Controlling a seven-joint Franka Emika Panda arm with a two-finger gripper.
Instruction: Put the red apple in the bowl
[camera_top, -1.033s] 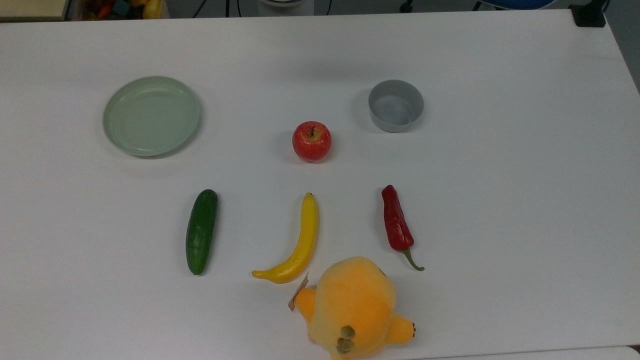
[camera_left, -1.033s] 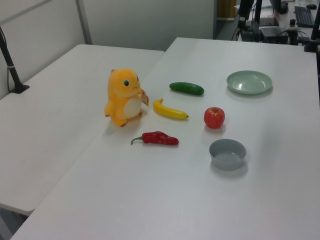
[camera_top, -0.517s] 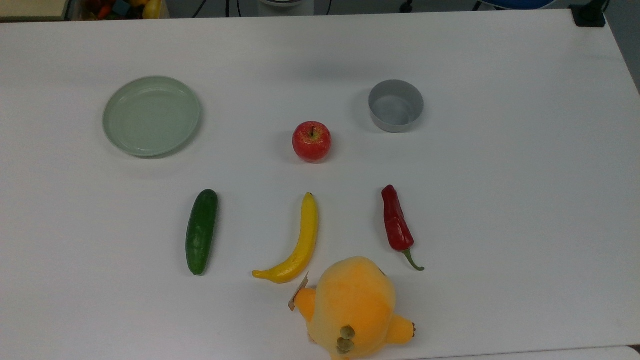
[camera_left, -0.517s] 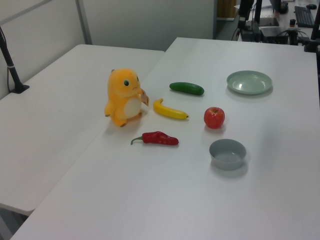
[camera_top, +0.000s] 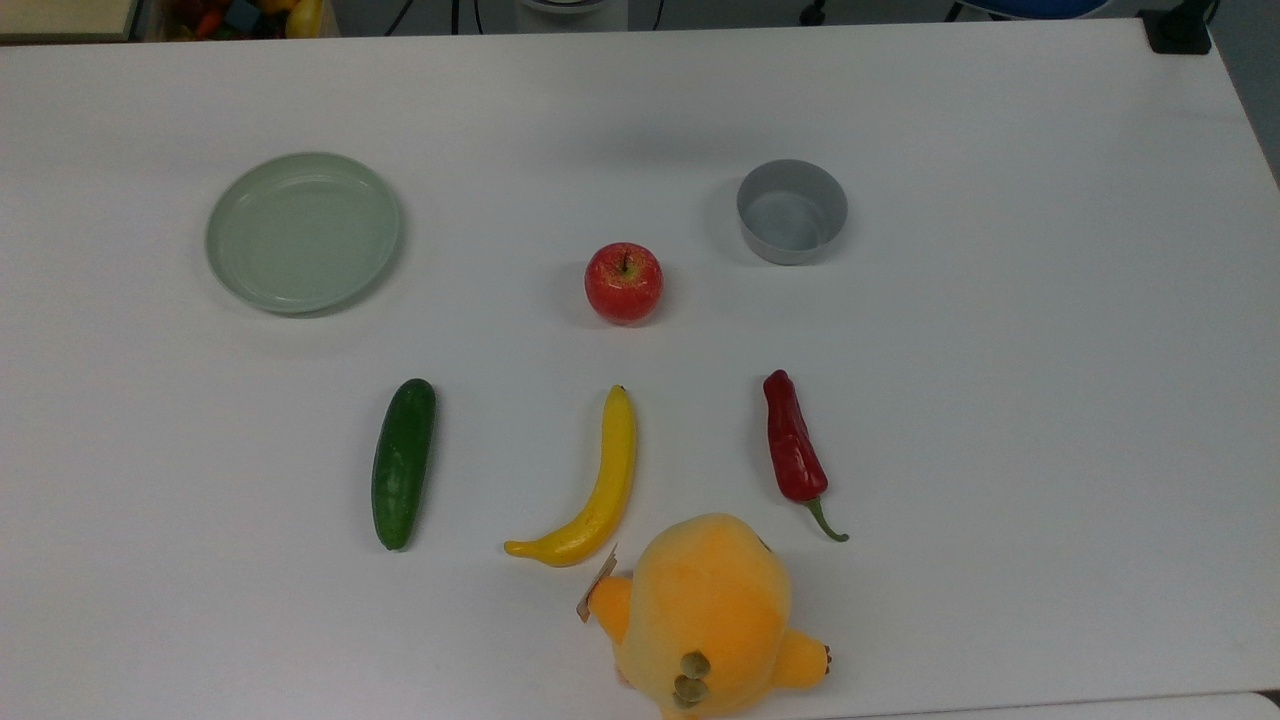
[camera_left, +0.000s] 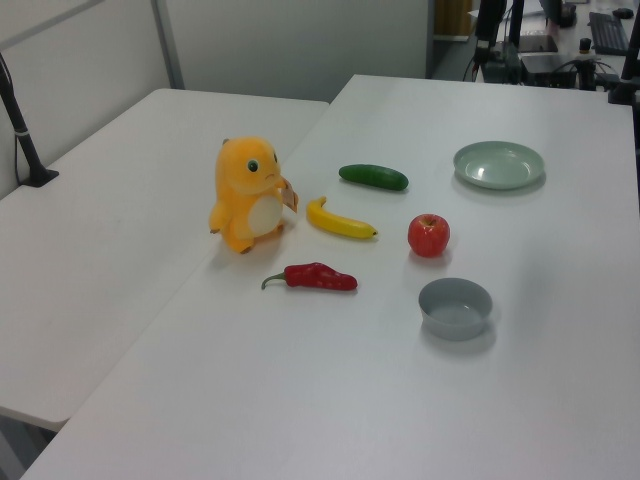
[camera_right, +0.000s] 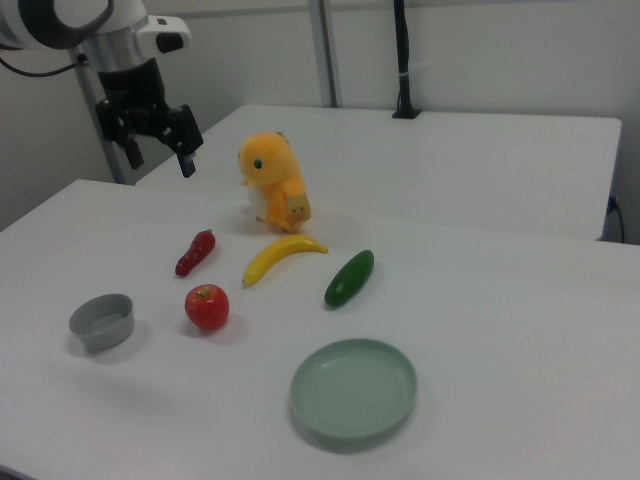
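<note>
My gripper next needs to take the red apple (camera_left: 428, 235) by its round sides, so that I can put the apple in the grey bowl (camera_left: 455, 306).
The red apple (camera_top: 623, 283) (camera_left: 428, 235) (camera_right: 206, 306) sits upright on the white table, stem up, near the middle. The grey bowl (camera_top: 792, 215) (camera_left: 455, 308) (camera_right: 101, 321) stands empty a short way to the top view's right of the apple and slightly farther back. In the right view my gripper (camera_right: 158, 160) hangs high above the table at the right view's upper left, about as near the camera as the bowl and apple. Its black fingers (camera_right: 186, 158) are spread open with nothing between them.
A pale-green plate (camera_top: 303, 232) lies at the top view's left. In front of the apple lie a cucumber (camera_top: 403, 462), a banana (camera_top: 590, 490) and a red chili pepper (camera_top: 793, 450). An orange plush toy (camera_top: 705, 615) stands at the table's near edge.
</note>
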